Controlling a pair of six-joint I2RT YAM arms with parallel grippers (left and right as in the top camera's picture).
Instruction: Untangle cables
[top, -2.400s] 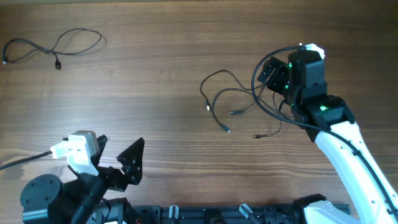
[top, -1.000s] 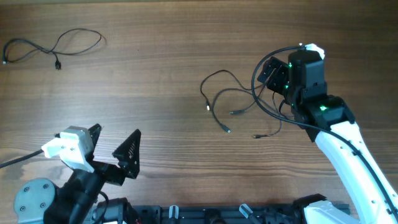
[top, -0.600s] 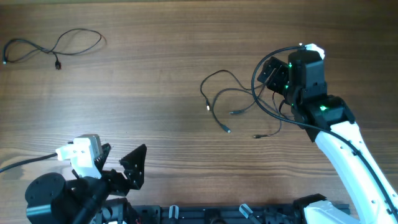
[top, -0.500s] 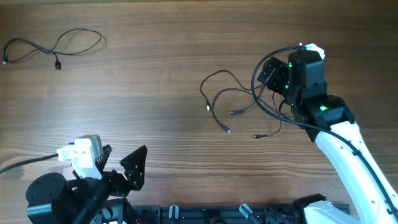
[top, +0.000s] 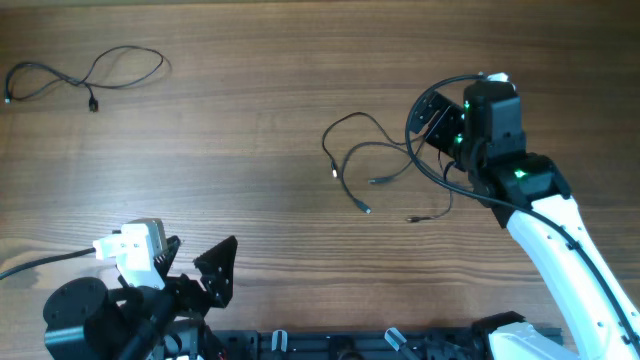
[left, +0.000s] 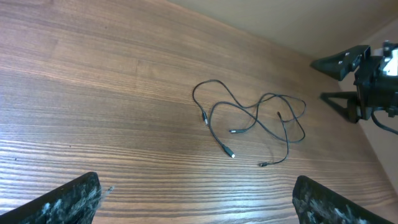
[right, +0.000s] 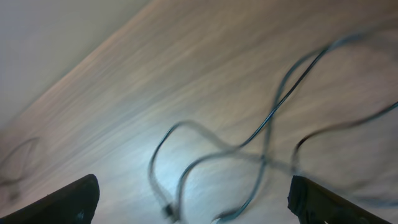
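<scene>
I need to untangle the cables next, so I should grab one thin black cable with my right gripper along its strand (top: 380, 127) at the edge of the tangle, and leave the plugs free.
A loose tangle of thin black cables (top: 378, 165) lies right of the table's middle, with small plugs at the strand ends. In the left wrist view the cables (left: 252, 118) lie well ahead. In the right wrist view the cables (right: 264, 143) are blurred and close below. My right gripper (top: 432, 118) hovers open at the tangle's right edge, nothing between its fingers. My left gripper (top: 192, 265) stands open near the front left edge, far from the tangle. In the left wrist view, only bare wood shows between the fingertips.
A separate thin black cable (top: 88, 75) lies by itself at the far left corner of the wooden table (top: 250, 120). The right arm's own thick black cable (top: 440, 175) loops over the tangle's right side. The right arm (left: 367, 78) shows at the right of the left wrist view.
My left arm has sunk and shifted slightly. The right gripper has shifted slightly; the cables lie as before.
</scene>
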